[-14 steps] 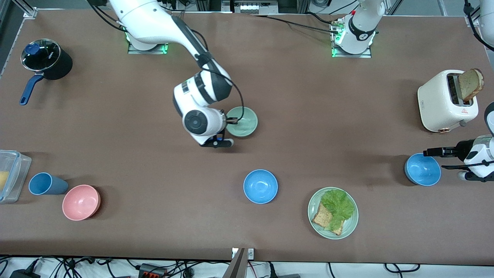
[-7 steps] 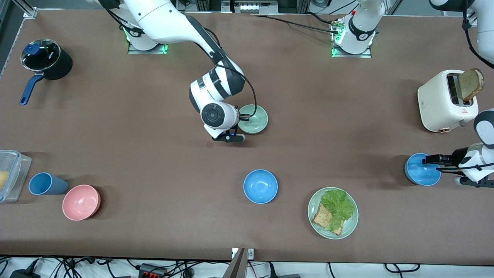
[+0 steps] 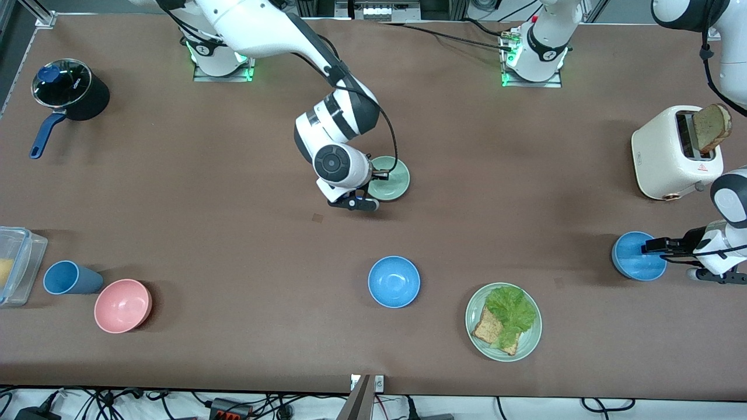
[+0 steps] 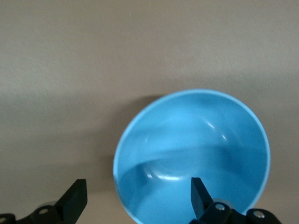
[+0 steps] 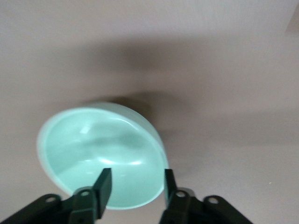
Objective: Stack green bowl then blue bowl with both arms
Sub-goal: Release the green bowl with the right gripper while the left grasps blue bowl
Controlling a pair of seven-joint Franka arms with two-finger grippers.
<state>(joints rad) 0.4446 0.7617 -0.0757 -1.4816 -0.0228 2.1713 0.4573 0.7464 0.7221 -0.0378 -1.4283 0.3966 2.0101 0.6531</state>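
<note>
The left gripper should close on the blue bowl [image 4: 187, 149] now, as its fingers reach down inside and outside the bowl, below its rim [image 4: 116, 186].
The pale green bowl [image 3: 394, 179] is in the middle of the table and in the lower left part of the right wrist view [image 5: 88, 144]. My right gripper [image 3: 380, 175] [image 5: 136, 184] is opening on its rim, with one finger inside the bowl and one outside. One blue bowl [image 3: 633, 259] sits at the left arm's end. My left gripper [image 3: 649, 246] [image 4: 138, 196] is open over that bowl's [image 4: 196, 140] rim, one finger over its inside and one outside. A second blue bowl [image 3: 394, 282] sits free, nearer the front camera than the green bowl.
A green plate [image 3: 470, 319] with lettuce and bread lies beside the free blue bowl. A white toaster [image 3: 671, 154] with bread stands at the left arm's end. A black pot [image 3: 70, 90], a blue cup [image 3: 67, 277], a pink bowl [image 3: 122, 305] and a clear container [image 3: 14, 265] are at the right arm's end.
My right gripper and the green bowl have moved together toward the left arm's end. My left gripper has shifted from the blue bowl's edge to over its rim.
</note>
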